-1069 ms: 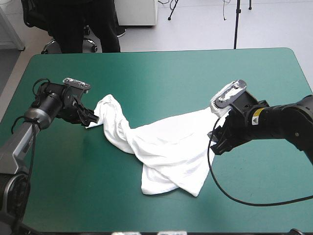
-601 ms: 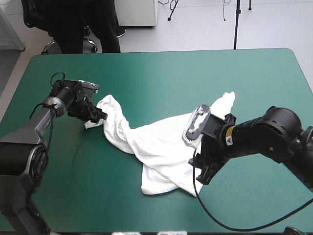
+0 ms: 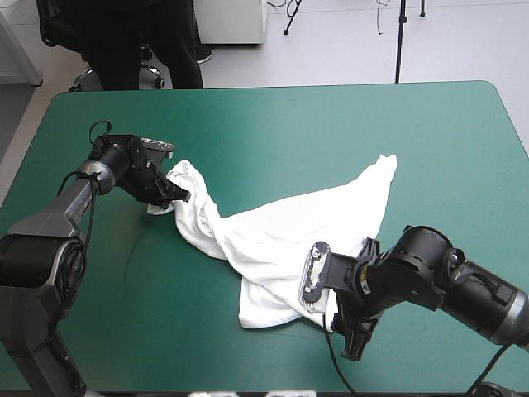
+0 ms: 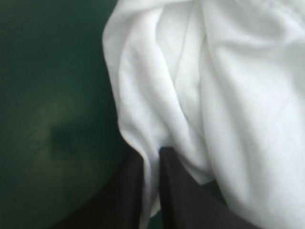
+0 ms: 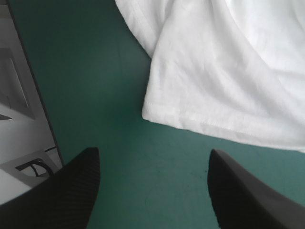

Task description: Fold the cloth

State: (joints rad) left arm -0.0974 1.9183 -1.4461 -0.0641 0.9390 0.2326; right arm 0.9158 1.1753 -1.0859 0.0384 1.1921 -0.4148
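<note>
The T-shirt is crumpled, so my right gripper should next take hold of the corner of its hem (image 3: 332,326) (image 5: 150,112) to spread the T-shirt for folding.
The white T-shirt (image 3: 273,240) lies crumpled across the middle of the teal-green table, one end bunched at the left and one corner stretched out to the right (image 3: 382,169). My left gripper (image 3: 177,196) is at the bunched left end. In the left wrist view its black fingers (image 4: 128,191) are all but shut, with a fold of the T-shirt (image 4: 214,95) pinched between them. My right gripper (image 3: 345,327) hovers by the shirt's near corner, toward the table's front edge. Its fingers (image 5: 71,186) stand wide apart, and the shirt's hem (image 5: 200,119) lies just ahead of them, untouched.
The table's front edge (image 5: 35,95) runs close beside my right gripper. Bare teal-green cover (image 3: 331,124) stretches behind the shirt, and more of the cover (image 3: 124,314) shows at the front left.
My left gripper pushed into the shirt's left end and shut on a fold. The right arm left the shirt's right corner lying on the table and swung to the near corner, staying open.
</note>
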